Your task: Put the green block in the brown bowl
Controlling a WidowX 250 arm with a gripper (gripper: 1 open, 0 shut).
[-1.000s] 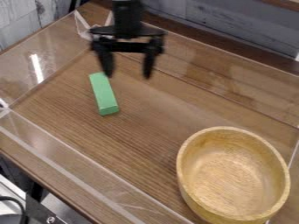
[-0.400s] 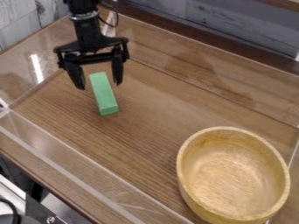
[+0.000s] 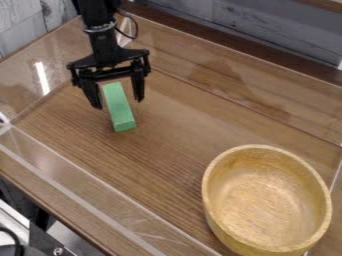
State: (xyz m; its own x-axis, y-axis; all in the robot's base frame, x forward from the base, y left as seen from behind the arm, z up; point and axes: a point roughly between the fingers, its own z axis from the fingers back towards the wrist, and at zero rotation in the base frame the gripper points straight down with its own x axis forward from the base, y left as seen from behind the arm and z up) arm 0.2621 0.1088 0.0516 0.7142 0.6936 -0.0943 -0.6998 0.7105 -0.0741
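Observation:
My gripper takes hold of the green block (image 3: 122, 110) by its long sides next, to put it in the brown bowl (image 3: 266, 200).
The green block (image 3: 122, 110) lies flat on the wooden table, left of centre, its long side running from upper left to lower right. My black gripper (image 3: 111, 94) points down over the block's upper end, open, one finger (image 3: 88, 92) on its left and the other (image 3: 138, 89) on its right. Whether the fingers touch the block or the table I cannot tell. The brown bowl (image 3: 266, 200) sits empty at the lower right, well apart from the block.
A clear plastic wall (image 3: 80, 190) borders the table on the near and left sides. A grey panelled backdrop (image 3: 267, 20) runs behind the far edge. Dark equipment (image 3: 20, 240) shows at the lower left corner.
The gripper has travelled left and down from beyond the block and now straddles its upper end. It stays open throughout. Block and bowl have not moved.

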